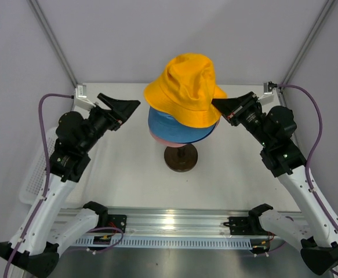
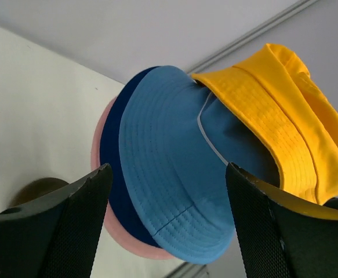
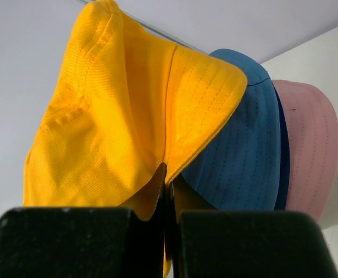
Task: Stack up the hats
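I should grab the yellow-orange hat's brim (image 1: 152, 95) with my left gripper next, opposite my right gripper. Then I can stack the yellow-orange hat over the light blue hat (image 1: 177, 132).
The hats sit stacked on a stand in mid-table. The yellow-orange hat (image 1: 186, 87) is on top, tilted, over the light blue hat (image 1: 177, 132), the navy hat (image 2: 112, 156) and the pink hat (image 1: 160, 139) at the bottom. My right gripper (image 1: 222, 109) is shut on the yellow-orange hat's brim (image 3: 169, 191) at its right side. My left gripper (image 1: 125, 110) is open and empty, just left of the stack, its fingers (image 2: 76, 214) apart with the light blue brim (image 2: 174, 191) seen between them.
The stand's dark round base (image 1: 181, 157) rests on the white table below the hats. A white rack (image 1: 32, 174) lies at the left edge. Metal frame posts (image 1: 53, 40) rise at the back corners.
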Robot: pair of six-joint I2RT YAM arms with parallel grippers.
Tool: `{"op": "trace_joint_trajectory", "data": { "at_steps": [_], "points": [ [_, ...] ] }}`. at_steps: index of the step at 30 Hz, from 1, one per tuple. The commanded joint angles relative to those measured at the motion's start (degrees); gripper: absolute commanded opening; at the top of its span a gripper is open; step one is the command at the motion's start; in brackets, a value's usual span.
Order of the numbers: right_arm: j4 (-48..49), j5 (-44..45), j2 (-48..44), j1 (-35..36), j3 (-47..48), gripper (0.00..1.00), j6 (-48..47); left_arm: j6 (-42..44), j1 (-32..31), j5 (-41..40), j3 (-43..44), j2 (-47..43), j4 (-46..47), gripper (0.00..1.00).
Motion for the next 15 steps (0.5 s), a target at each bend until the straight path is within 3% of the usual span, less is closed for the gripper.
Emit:
{"op": "trace_joint_trajectory", "data": {
  "at_steps": [1, 12, 15],
  "points": [
    [0.14, 0.91, -2.62, 0.18, -0.15, 0.00, -0.94, -8.87, 0.52, 6.78, -0.10, 1.15, 12.45, 0.81],
    [0.22, 1.36, -2.80, 0.18, -2.09, 0.03, -2.08, -14.24, 0.43, 12.41, -1.41, 4.58, 24.22, 0.79],
    [1.19, 0.66, -1.92, 0.18, -1.65, 0.03, -2.17, -14.42, 0.08, 15.49, 0.86, 7.22, 26.17, 0.71]
  ]
}}
